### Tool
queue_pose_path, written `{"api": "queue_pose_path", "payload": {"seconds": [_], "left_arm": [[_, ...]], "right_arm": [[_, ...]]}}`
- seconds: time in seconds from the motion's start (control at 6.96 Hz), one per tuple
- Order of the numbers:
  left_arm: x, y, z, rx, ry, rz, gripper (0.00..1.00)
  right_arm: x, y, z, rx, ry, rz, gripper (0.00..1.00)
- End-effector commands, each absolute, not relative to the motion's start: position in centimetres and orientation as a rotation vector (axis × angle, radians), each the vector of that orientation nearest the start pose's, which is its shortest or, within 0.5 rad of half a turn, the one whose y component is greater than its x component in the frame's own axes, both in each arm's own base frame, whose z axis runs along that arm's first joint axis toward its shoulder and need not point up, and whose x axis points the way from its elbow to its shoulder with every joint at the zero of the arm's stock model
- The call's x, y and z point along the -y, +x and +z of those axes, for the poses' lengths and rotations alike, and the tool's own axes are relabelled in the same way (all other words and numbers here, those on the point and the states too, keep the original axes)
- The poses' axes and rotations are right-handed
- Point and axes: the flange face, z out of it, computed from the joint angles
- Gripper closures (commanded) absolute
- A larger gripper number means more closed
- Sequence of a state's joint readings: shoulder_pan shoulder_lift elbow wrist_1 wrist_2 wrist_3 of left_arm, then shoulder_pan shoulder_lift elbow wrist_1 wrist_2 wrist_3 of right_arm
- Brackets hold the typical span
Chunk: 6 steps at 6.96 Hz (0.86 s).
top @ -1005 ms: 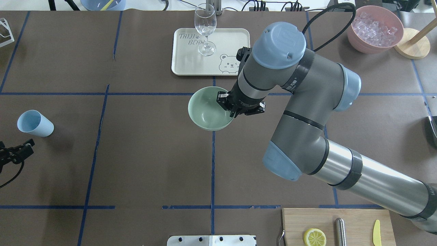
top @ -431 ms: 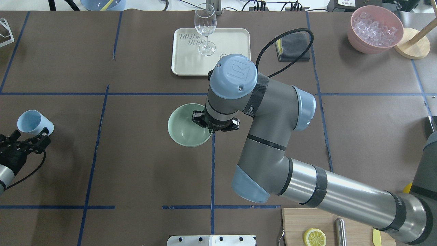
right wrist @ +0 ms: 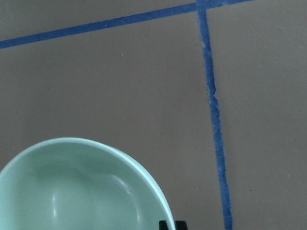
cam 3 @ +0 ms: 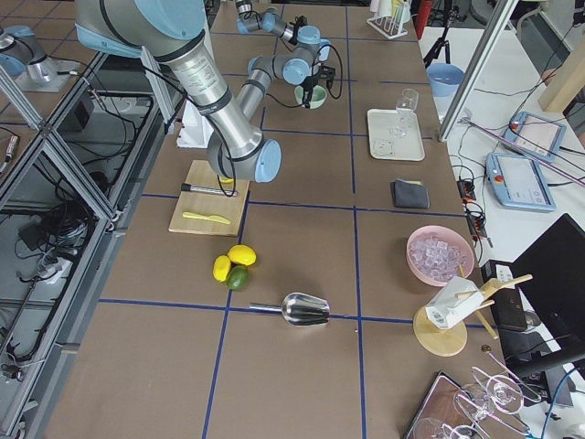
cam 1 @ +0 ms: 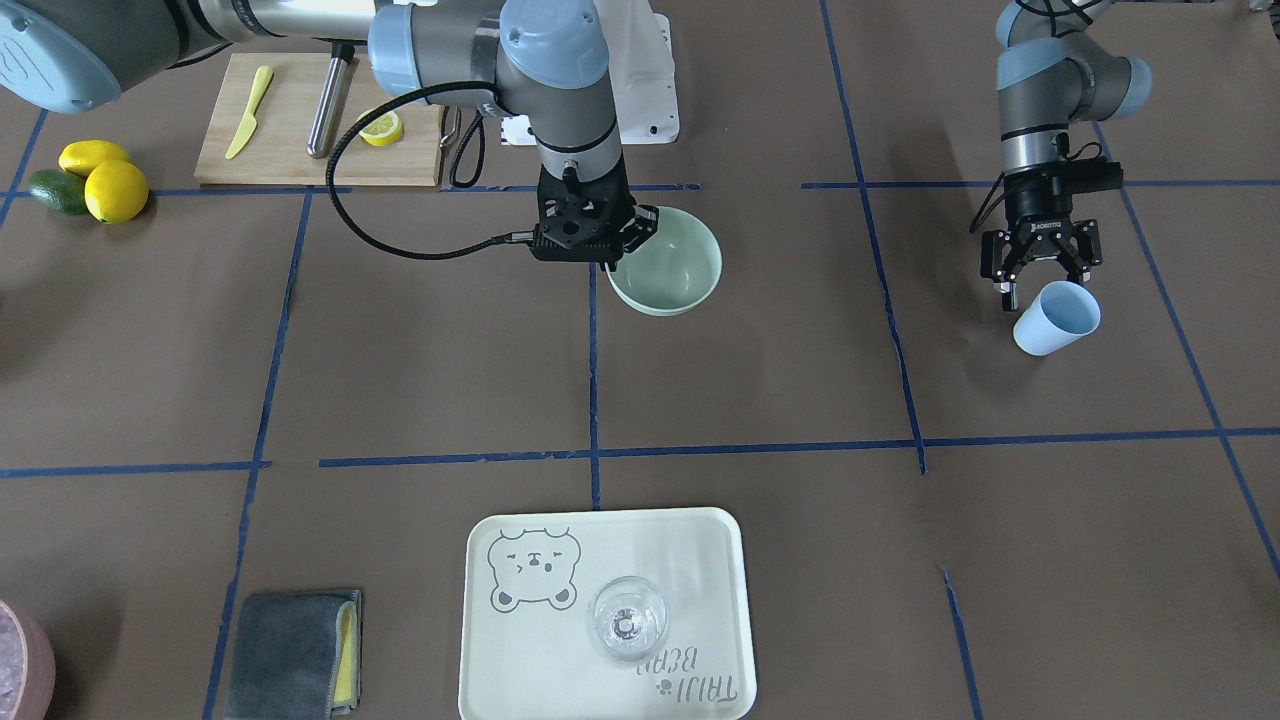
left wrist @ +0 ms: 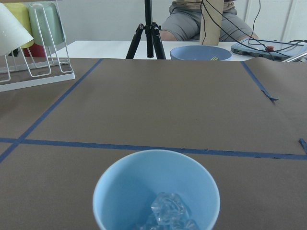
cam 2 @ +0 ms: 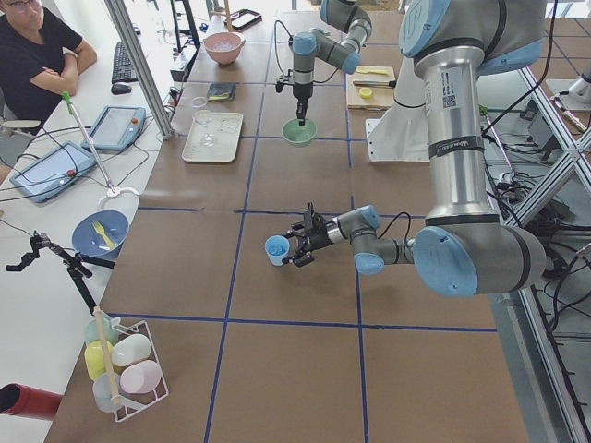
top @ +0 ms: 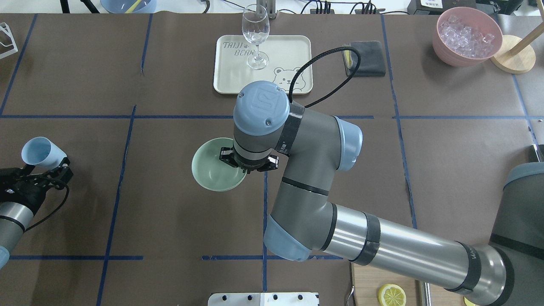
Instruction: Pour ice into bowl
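Note:
Next, my left gripper grabs the outer sides of the open light blue cup (top: 40,153) and holds it upright, since ice cubes sit loose inside.
The pale mint-green bowl (top: 211,171) is near the table's middle, also in the front view (cam 1: 672,268) and right wrist view (right wrist: 72,191). It looks empty. My right gripper (cam 1: 612,252) is shut on the bowl's rim on the side toward the centre line. A light blue cup (top: 40,153) stands at the far left and holds a few clear ice cubes (left wrist: 168,212). My left gripper (cam 1: 1042,275) is open, and its fingers stand just short of the cup (cam 1: 1056,318) on either side.
A pink bowl (top: 466,36) full of ice stands at the back right beside a wooden stand. A cream tray (top: 297,46) with a wine glass (top: 256,36) and a grey cloth (top: 366,57) lie behind. A cutting board with a lemon half (cam 1: 383,127) is near the robot's base.
My right arm has moved the green bowl leftward and toward the robot. My left gripper has moved forward to the blue cup, still open.

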<state>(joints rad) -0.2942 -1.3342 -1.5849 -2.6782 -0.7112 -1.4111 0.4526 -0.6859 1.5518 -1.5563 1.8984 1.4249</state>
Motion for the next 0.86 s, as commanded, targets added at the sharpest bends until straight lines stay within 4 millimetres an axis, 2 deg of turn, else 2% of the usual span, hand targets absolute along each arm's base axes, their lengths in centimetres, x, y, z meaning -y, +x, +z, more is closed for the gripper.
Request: {"api": "queue_pose_path", "payload": {"seconds": [0.0, 0.14, 0.43, 0.57, 0.72], "left_arm": [[31.8, 31.8, 63.3, -0.609, 0.989, -0.506, 0.00], [32.2, 31.5, 63.3, -0.606, 0.993, -0.517, 0.00], [33.2, 30.6, 63.6, -0.588, 1.004, -0.544, 0.00], [33.9, 31.9, 63.1, -0.598, 1.008, -0.555, 0.00], [34.2, 32.5, 64.0, -0.585, 1.007, -0.551, 0.00]], "right_arm": [[40.8, -64.3, 10.2, 0.951, -0.019, 0.167, 1.00], [40.9, -65.6, 9.4, 0.940, -0.023, 0.164, 1.00], [39.7, -66.7, 9.5, 0.931, -0.008, 0.157, 1.00], [39.2, -67.1, 9.8, 0.926, -0.010, 0.149, 1.00], [38.8, -67.4, 9.7, 0.926, -0.012, 0.144, 1.00]]}}
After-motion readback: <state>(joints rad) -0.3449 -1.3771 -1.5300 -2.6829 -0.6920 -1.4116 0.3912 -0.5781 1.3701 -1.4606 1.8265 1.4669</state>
